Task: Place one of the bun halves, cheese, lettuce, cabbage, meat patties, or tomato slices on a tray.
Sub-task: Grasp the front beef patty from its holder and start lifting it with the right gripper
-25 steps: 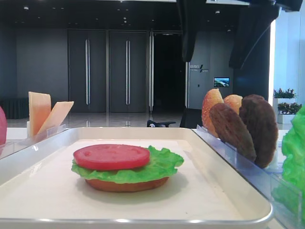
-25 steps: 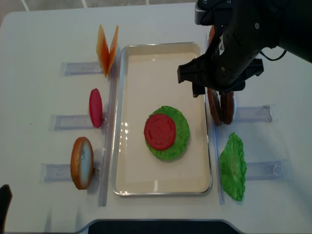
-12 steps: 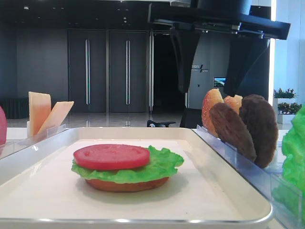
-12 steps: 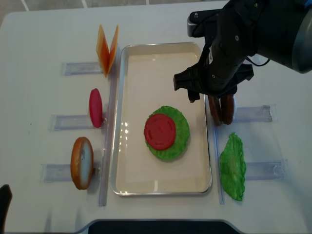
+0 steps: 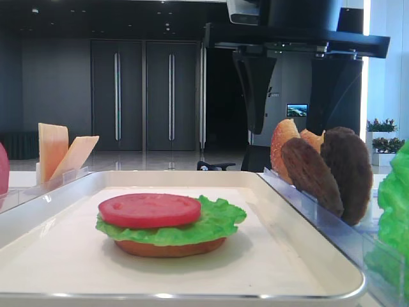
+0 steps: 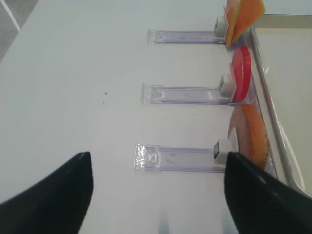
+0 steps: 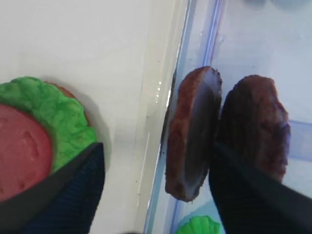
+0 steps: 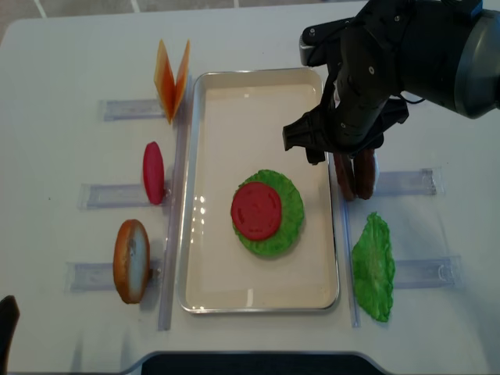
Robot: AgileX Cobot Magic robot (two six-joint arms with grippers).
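Observation:
The nearer meat patty is standing upright on its round edge in the rack. I will grab the patty across its two flat sides next with my right gripper.
Two dark brown meat patties (image 8: pixel 344 176) (image 7: pixel 190 131) stand on edge in a clear rack just right of the cream tray (image 8: pixel 258 307). My right gripper (image 8: pixel 337 152) (image 7: pixel 157 161) (image 5: pixel 295 131) hangs open over them. The nearer patty (image 5: pixel 310 174) sits between its fingers, and the right finger overlaps the farther patty (image 7: pixel 256 122). On the tray lies a stack of a bun base (image 5: pixel 169 248), lettuce (image 8: pixel 289 226) and a tomato slice (image 8: pixel 256 209). My left gripper (image 6: pixel 157 158) is open above bare table and an empty rack end, holding nothing.
Left of the tray, racks hold cheese slices (image 8: pixel 172 74), a tomato slice (image 8: pixel 153 172) and a bun half (image 8: pixel 131 260). A lettuce leaf (image 8: pixel 373 266) stands in the right front rack. Bun halves (image 5: pixel 281 141) stand behind the patties. The tray's raised rim (image 7: pixel 161 97) runs beside the patty rack.
My right gripper has come down over the meat patties, its jaws as wide as before. The food pieces have not moved.

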